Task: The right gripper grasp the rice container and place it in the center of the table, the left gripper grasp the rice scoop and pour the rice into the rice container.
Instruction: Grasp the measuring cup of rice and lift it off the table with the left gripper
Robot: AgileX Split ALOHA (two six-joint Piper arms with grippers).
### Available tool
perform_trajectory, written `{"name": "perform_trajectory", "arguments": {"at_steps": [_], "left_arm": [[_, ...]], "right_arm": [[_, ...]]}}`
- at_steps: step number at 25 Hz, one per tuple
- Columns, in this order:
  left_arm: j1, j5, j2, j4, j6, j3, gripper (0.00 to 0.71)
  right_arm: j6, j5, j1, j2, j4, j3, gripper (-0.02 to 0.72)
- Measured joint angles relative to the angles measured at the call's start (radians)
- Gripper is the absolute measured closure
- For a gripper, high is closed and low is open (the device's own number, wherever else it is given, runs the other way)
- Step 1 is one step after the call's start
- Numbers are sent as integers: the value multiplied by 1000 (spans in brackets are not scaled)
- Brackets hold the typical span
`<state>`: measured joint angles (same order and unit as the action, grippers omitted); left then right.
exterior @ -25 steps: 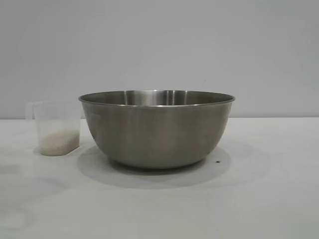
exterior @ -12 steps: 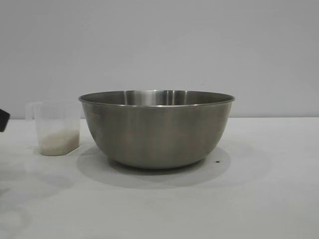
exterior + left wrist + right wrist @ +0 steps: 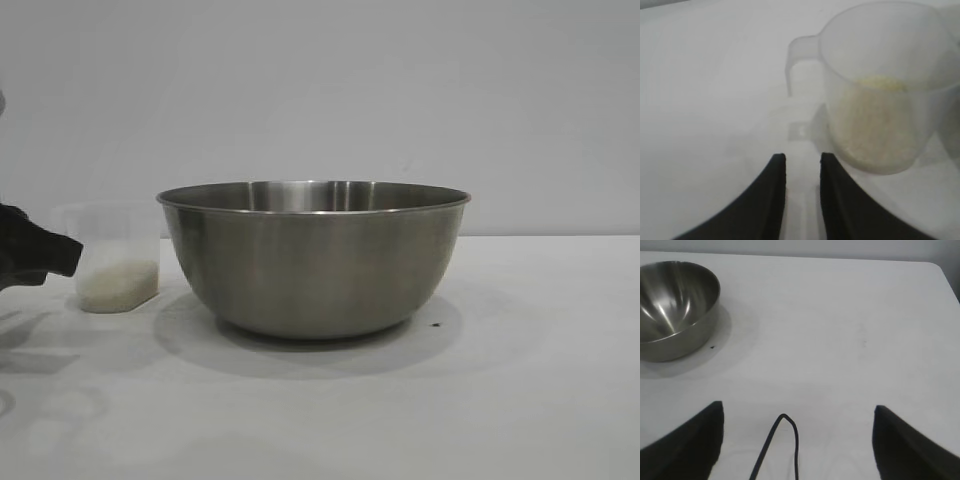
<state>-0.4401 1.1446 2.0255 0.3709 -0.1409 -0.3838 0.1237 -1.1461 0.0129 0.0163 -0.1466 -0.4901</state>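
The open rice scoop has loose rice in it and its cup [image 3: 880,85] is wide, so the robot's left gripper will next grab the rice scoop by its slim handle [image 3: 801,50].
The rice container [image 3: 315,260], a big steel bowl, stands on the white table [image 3: 540,380] at the middle of the exterior view. To its left is the rice scoop [image 3: 115,255], a clear cup with rice [image 3: 118,285] in its lower part. My left gripper [image 3: 70,258] reaches in from the left edge, close beside the scoop. In the left wrist view its jaws [image 3: 801,157] stand narrowly open and empty, a little short of the scoop [image 3: 880,85] and its handle [image 3: 800,55]. My right gripper [image 3: 797,410] is wide open and empty, well away from the bowl [image 3: 675,305].
A thin black cable loop [image 3: 785,440] hangs between the right fingers. White table [image 3: 840,330] stretches to the bowl's right, with a rounded table corner [image 3: 940,267] far off. A plain grey wall [image 3: 320,90] backs the scene.
The left gripper has come into the exterior view from the left and moved right up to the scoop. Bowl and scoop have not moved.
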Motion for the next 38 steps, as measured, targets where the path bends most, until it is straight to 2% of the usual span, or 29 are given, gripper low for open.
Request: {"name": "perform_trajectory", "arguments": {"at_steps": [4,5,19,24,27,38], "left_arm": [[0,0,0,2,-9,0,519],[0,0,0,2,-13,0,474],[4,0,2,40,-100,-76,474],[62,0,7,18,-98,-78,474],[102,0,7,-84,-97,-78,474],[169,0,7,-207,-93,-78,474]], "right_arm": [[0,0,0,0,0,0,158],[0,0,0,0,0,0,158],[0,0,0,0,0,0,158],[0,0,0,0,0,0,158],[0,0,0,0,0,0,158],[0,0,0,0,0,0,158]]}}
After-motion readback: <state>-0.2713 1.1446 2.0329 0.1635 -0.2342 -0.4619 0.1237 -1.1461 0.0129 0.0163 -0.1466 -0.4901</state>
